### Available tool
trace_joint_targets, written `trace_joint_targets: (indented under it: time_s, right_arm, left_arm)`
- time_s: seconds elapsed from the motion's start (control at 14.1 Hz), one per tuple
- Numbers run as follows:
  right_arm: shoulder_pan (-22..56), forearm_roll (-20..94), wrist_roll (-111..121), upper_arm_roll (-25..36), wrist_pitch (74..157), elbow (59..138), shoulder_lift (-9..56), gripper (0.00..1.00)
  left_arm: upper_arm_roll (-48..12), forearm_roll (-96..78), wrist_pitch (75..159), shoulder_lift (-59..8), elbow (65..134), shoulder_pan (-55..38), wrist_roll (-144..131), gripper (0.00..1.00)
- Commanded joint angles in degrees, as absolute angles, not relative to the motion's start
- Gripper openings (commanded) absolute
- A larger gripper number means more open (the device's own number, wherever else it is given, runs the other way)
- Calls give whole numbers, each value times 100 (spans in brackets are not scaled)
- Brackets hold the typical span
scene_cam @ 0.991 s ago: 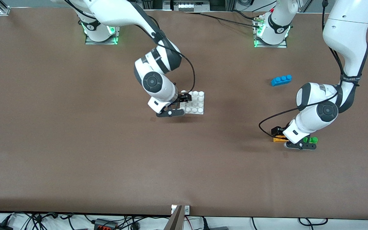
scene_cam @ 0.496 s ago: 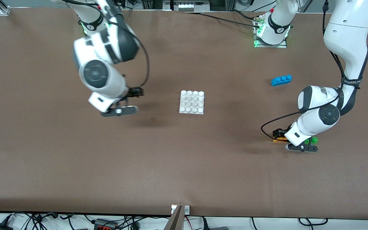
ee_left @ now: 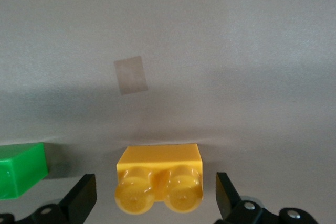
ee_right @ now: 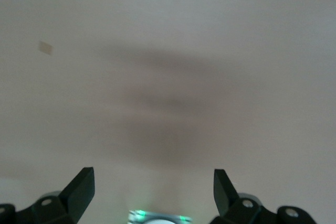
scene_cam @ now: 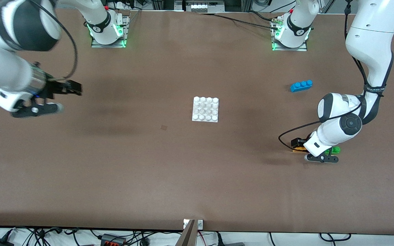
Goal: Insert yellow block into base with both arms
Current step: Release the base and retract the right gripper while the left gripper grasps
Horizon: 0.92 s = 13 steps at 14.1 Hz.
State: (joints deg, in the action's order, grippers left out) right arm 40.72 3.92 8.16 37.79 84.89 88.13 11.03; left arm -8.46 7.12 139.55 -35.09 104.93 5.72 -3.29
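Note:
The left gripper grabs the yellow block by its smooth sides next, leaving its studs free while the block goes into the white studded base.
The yellow block (ee_left: 160, 182) lies on the table between the open fingers of my left gripper (ee_left: 156, 199), with a gap on each side. In the front view only an edge of the yellow block (scene_cam: 297, 150) shows under the left gripper (scene_cam: 303, 148), low over the table at the left arm's end. The white studded base (scene_cam: 206, 109) lies alone mid-table. My right gripper (scene_cam: 71, 88) is open, empty and up in the air over the right arm's end of the table; the right wrist view shows the right gripper (ee_right: 153, 190) over bare table.
A green brick (scene_cam: 334, 149) lies right beside the yellow block, and it also shows in the left wrist view (ee_left: 18, 169). A blue three-stud brick (scene_cam: 301, 85) lies farther from the front camera. A small patch (scene_cam: 163, 127) marks the table near the base.
My right arm has left the base and swung up toward its own end of the table. My left gripper has sunk a little around the yellow block.

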Motion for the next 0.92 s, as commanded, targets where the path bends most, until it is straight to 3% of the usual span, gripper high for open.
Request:
trace_joint_targets:
  time_s: [0.0, 0.14, 0.42, 0.5, 0.64, 0.71, 0.85]
  right_arm:
    - [3817, 167, 1501, 3903, 8096, 8605, 827, 100]
    - [3046, 176, 1591, 3326, 7902, 8613, 651, 100]
    - [1165, 141, 1512, 1419, 7796, 8745, 414, 100]
    - [725, 141, 1494, 1111, 7866, 9119, 230, 100]
    - [118, -182, 1494, 504, 8819, 10085, -445, 100]
    - [-182, -289, 1485, 144, 9024, 10281, -587, 100]
    - [-343, -281, 1433, 9, 9009, 10196, -580, 100]
  left_arm:
    - [-879, 853, 13957, -3621, 10354, 606, -272, 100]
    - [-879, 853, 13957, -3647, 10354, 606, -281, 100]
    - [-879, 853, 13966, -3709, 10301, 606, -281, 100]
    - [-879, 853, 13966, -3700, 10292, 606, -281, 100]
    - [-879, 844, 13966, -3709, 10292, 606, -281, 100]
    - [-879, 818, 13966, -3709, 10292, 606, -281, 100]
    - [-879, 800, 13966, -3718, 10292, 606, -281, 100]
